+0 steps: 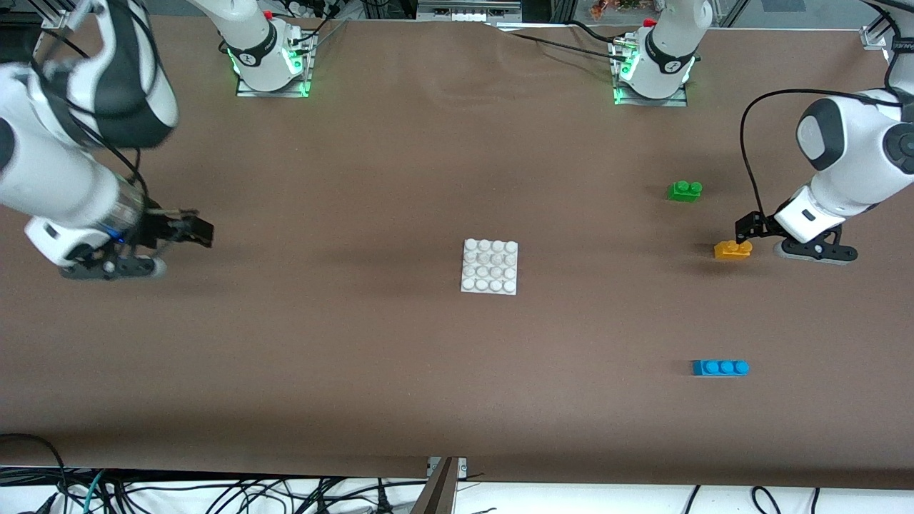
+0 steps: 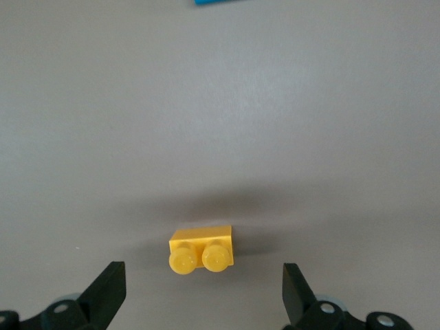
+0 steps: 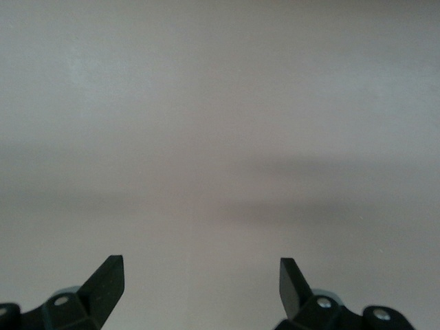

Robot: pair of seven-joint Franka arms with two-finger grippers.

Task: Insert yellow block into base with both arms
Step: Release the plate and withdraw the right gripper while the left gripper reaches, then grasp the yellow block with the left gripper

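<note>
I should grab the short ends of the yellow block (image 1: pixel 732 249) with my left gripper next. Then I can fit the block into the white studded base.
The yellow block (image 1: pixel 732 249), a small two-stud brick, lies on the brown table toward the left arm's end. In the left wrist view the yellow block (image 2: pixel 201 251) sits just ahead of the fingertips, touched by neither finger. My left gripper (image 1: pixel 814 252) (image 2: pixel 203 285) hovers low beside the block, open and empty. The white studded base (image 1: pixel 490 265) lies flat at the table's middle. My right gripper (image 1: pixel 114 268) (image 3: pixel 199 278) hangs open over bare table at the right arm's end, holding nothing.
A green two-stud brick (image 1: pixel 685 190) lies farther from the front camera than the yellow block. A blue three-stud brick (image 1: pixel 720 367) lies nearer to that camera, and its edge shows as a blue sliver (image 2: pixel 216 2) in the left wrist view.
</note>
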